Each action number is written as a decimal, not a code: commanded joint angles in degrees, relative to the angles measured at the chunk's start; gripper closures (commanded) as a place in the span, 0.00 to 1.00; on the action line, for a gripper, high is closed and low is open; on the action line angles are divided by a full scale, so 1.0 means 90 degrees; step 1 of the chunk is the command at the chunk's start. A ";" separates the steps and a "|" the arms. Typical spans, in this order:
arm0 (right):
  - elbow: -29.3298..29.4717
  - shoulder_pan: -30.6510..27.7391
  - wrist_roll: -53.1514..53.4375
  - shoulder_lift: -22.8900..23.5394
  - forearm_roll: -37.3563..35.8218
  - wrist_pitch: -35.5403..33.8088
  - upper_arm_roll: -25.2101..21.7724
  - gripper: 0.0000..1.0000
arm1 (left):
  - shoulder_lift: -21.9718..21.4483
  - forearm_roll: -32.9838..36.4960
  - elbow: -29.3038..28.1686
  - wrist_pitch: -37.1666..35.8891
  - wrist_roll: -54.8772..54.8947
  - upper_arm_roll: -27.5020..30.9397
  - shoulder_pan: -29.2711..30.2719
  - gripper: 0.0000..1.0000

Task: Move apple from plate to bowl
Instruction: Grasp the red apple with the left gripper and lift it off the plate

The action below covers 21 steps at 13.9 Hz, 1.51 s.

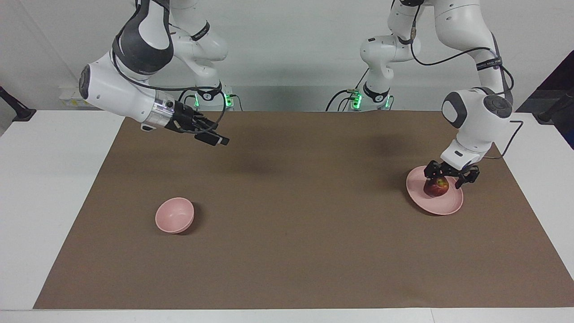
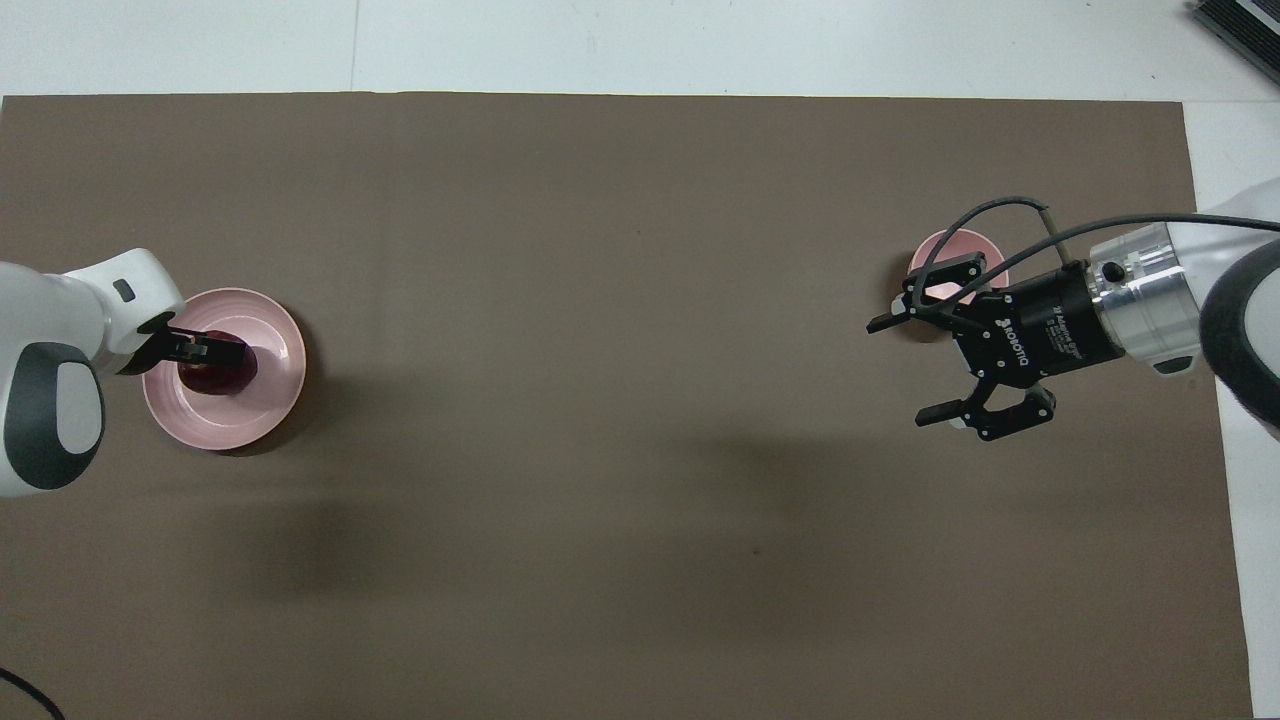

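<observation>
My left gripper grabs the apple's round sides next, to bring the dark red apple [image 2: 225,378] to the small pink bowl [image 2: 972,245].
The dark red apple [image 1: 436,187] sits on the pale pink plate [image 1: 441,208] toward the left arm's end of the table. My left gripper [image 1: 450,175] is low over the plate, its fingers spread on either side of the apple's top, open. In the overhead view it [image 2: 205,347] covers part of the apple [image 2: 225,378] on the plate [image 2: 270,400]. The small pink bowl [image 1: 175,215] stands empty toward the right arm's end. My right gripper [image 1: 211,137] hangs open and empty in the air; in the overhead view it [image 2: 905,370] partly covers the bowl [image 2: 955,255].
A brown mat [image 1: 296,233] covers most of the white table [image 1: 40,188]. Between the plate and the bowl there is only bare mat.
</observation>
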 commanded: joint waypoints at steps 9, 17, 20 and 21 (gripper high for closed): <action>-0.0079 0.0149 0.0634 -0.0042 0.0481 0.0381 0.0074 0.00 | 0.0029 -0.0072 -0.0581 0.0621 -0.0454 -0.0014 0.0023 0.86; -0.0098 0.0207 0.0644 -0.0042 0.0471 0.0499 0.0074 0.00 | -0.0653 -0.0692 0.0052 -0.1007 -0.0465 -0.0151 -0.0172 1.00; -0.0234 0.0285 0.0683 -0.0023 0.0790 0.0508 0.0074 0.00 | -0.0830 -0.2344 0.0151 -0.1147 -0.0600 -0.0141 -0.0572 1.00; -0.0457 0.0285 0.0673 -0.0061 0.1238 0.0615 0.0074 0.00 | -0.0840 -0.2647 0.0161 -0.1118 -0.0891 -0.0170 -0.0737 1.00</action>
